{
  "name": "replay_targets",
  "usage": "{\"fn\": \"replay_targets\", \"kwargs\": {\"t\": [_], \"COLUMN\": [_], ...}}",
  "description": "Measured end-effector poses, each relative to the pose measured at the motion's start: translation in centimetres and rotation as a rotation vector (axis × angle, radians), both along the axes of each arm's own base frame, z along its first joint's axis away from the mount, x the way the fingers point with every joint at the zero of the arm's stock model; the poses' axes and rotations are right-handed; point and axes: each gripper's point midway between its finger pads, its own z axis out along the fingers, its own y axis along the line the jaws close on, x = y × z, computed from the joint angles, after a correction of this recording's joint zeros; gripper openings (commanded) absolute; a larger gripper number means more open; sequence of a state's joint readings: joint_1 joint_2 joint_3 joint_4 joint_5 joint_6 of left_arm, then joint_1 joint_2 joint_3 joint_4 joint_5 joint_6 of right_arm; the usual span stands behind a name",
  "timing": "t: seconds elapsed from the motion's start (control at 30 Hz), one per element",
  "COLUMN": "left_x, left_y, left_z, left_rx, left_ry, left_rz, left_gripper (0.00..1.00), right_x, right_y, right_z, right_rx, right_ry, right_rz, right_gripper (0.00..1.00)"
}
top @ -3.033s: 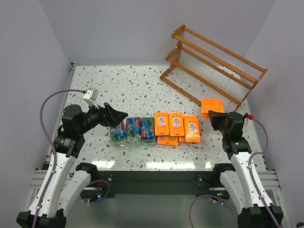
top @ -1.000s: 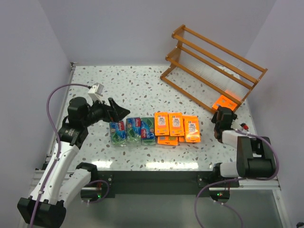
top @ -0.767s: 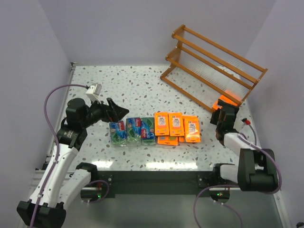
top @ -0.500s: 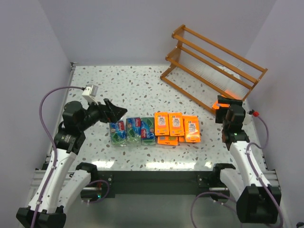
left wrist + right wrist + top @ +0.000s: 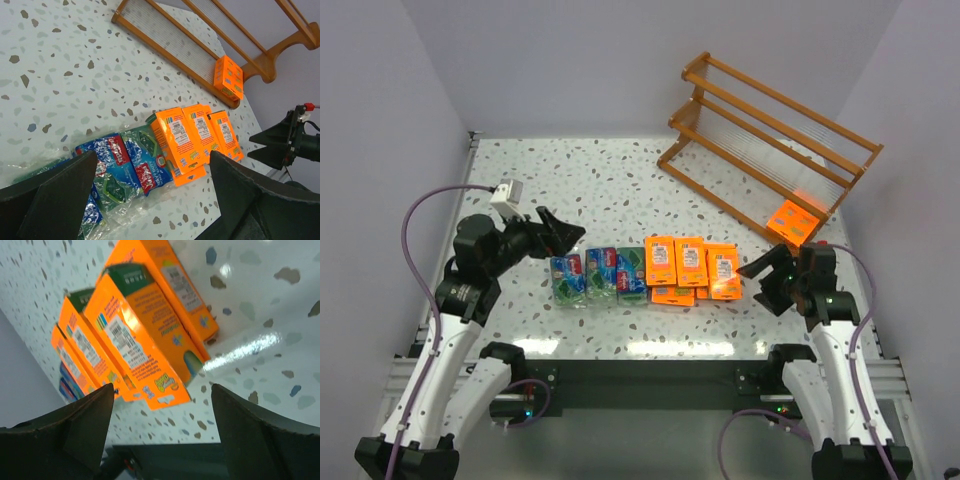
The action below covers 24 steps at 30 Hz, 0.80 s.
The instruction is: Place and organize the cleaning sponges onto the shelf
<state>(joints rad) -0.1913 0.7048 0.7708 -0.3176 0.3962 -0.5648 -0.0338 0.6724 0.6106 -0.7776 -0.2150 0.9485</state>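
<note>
My right gripper grips the barcoded orange pack by its edge flap (image 5: 726, 297) next, which leaves its thick body free to rest on a shelf (image 5: 770, 130) level.
Three green-and-blue cleaning sponges (image 5: 601, 275) lie in a row at mid-table, with several orange ones (image 5: 690, 268) beside them on the right. One orange sponge (image 5: 793, 220) rests on the lowest tier of the wooden shelf (image 5: 770, 130), at its right end. My right gripper (image 5: 758, 285) hovers open and empty just right of the orange group (image 5: 145, 355). My left gripper (image 5: 568, 232) hangs open and empty above and left of the green-and-blue packs (image 5: 120, 170). The left wrist view also shows the orange packs (image 5: 192, 137), the shelved pack (image 5: 228, 76) and the shelf (image 5: 175, 40).
The shelf stands at an angle in the far right corner, close to the right wall. Speckled tabletop (image 5: 580, 180) lies bare behind the packs. The table's dark near edge (image 5: 165, 460) runs just below my right gripper (image 5: 160, 440).
My right gripper let go of the orange sponge on the shelf's lowest tier, opened, and drew back toward the near edge beside the orange group. The left arm shifted only slightly.
</note>
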Motion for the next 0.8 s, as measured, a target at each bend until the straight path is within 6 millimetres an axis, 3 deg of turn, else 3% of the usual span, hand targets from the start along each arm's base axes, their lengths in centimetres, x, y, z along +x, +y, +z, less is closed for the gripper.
{"fn": "replay_targets", "kwargs": {"t": [0.17,0.33,0.63,0.7,0.8], "left_x": [-0.1,-0.2,-0.3,-0.4,-0.4], "left_y": [0.0,0.0,0.0,0.0,0.1], "left_z": [-0.5,-0.8,-0.8,-0.7,-0.9], "left_rx": [0.003,0.005,0.010,0.010,0.019], "left_ry": [0.014,0.021,0.016,0.013,0.016], "left_rz": [-0.001,-0.002,-0.006,-0.006,-0.008], "left_gripper": [1.00,1.00,1.00,1.00,1.00], "right_x": [-3.6,-4.8,-2.7,-1.5,0.1], "right_y": [2.6,3.9,4.3,4.2,3.6], "right_z": [-1.7,-2.3,-5.5,-5.2,-4.6], "right_rx": [0.104,0.174,0.270,0.292,0.299], "right_ry": [0.081,0.116,0.079,0.017,-0.074], "right_rz": [0.137,0.190,0.084,0.043,-0.020], "right_gripper": [0.75,0.67,0.52,0.51,0.40]}}
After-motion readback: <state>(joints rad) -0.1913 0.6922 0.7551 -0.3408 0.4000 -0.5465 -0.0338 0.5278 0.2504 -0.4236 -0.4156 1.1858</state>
